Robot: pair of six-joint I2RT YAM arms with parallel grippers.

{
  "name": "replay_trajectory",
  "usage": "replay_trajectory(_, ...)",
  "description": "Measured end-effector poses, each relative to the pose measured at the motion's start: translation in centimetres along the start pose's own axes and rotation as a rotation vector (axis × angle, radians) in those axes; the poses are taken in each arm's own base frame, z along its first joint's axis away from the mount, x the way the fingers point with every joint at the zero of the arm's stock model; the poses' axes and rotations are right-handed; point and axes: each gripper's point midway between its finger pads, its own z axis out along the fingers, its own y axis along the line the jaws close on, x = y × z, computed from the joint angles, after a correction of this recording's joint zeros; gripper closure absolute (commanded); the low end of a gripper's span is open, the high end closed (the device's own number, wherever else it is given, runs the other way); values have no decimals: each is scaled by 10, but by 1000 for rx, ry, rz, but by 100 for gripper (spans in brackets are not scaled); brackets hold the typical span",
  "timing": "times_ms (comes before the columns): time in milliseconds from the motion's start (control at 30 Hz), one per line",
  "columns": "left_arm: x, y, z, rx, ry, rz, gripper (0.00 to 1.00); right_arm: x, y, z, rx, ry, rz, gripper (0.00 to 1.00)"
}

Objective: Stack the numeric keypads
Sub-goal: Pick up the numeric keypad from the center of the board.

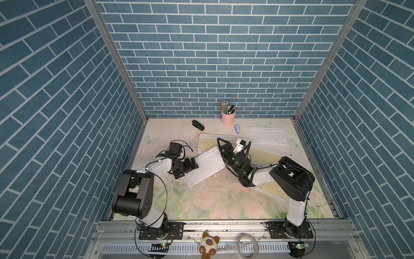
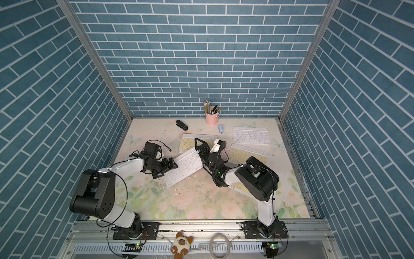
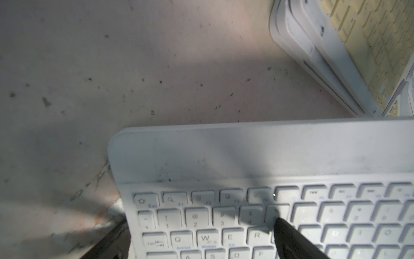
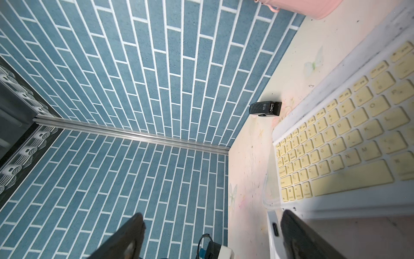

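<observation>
My right gripper next needs to grab the white-keyed keypad (image 1: 206,167) by its far end with the port, to stack it on the yellow-keyed keypad.
A white-keyed keypad (image 1: 206,167) (image 2: 184,166) lies askew mid-table. My left gripper (image 1: 190,168) (image 3: 201,222) is open at its near-left end: one finger (image 3: 289,237) rests over the keys, the other sits beside the keypad's edge. My right gripper (image 1: 224,145) (image 4: 212,215) is open at the far end, one finger (image 4: 298,235) against the end with the port. Behind lies a yellow-keyed keypad (image 1: 208,142) (image 4: 347,139). Another white keypad (image 1: 267,135) sits back right. Two yellow ones (image 1: 263,155) (image 1: 272,188) lie partly hidden under the right arm.
A pink cup of pencils (image 1: 227,117) stands at the back wall. A black stapler (image 1: 198,125) (image 4: 265,108) lies back left, a small blue stick (image 1: 237,129) beside the cup. Blue brick walls close in three sides.
</observation>
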Motion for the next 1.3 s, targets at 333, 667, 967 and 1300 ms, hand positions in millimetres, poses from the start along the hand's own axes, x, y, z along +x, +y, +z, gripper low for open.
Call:
replay_trajectory(333, -4, 4, -1, -21, -21, 3, 0, 10, -14, 2, 96, 56, 15, 6)
replay_trajectory(667, -9, 11, -3, -54, -48, 12, 0, 36, -30, -4, 204, 217, -38, 16)
replay_trajectory(967, -11, 12, -3, -60, -57, 20, 0, 58, -51, -25, 272, 344, -80, 47)
replay_trajectory(1300, -11, 12, -3, -60, -59, 22, 1, 76, -62, -46, 317, 429, -123, 72)
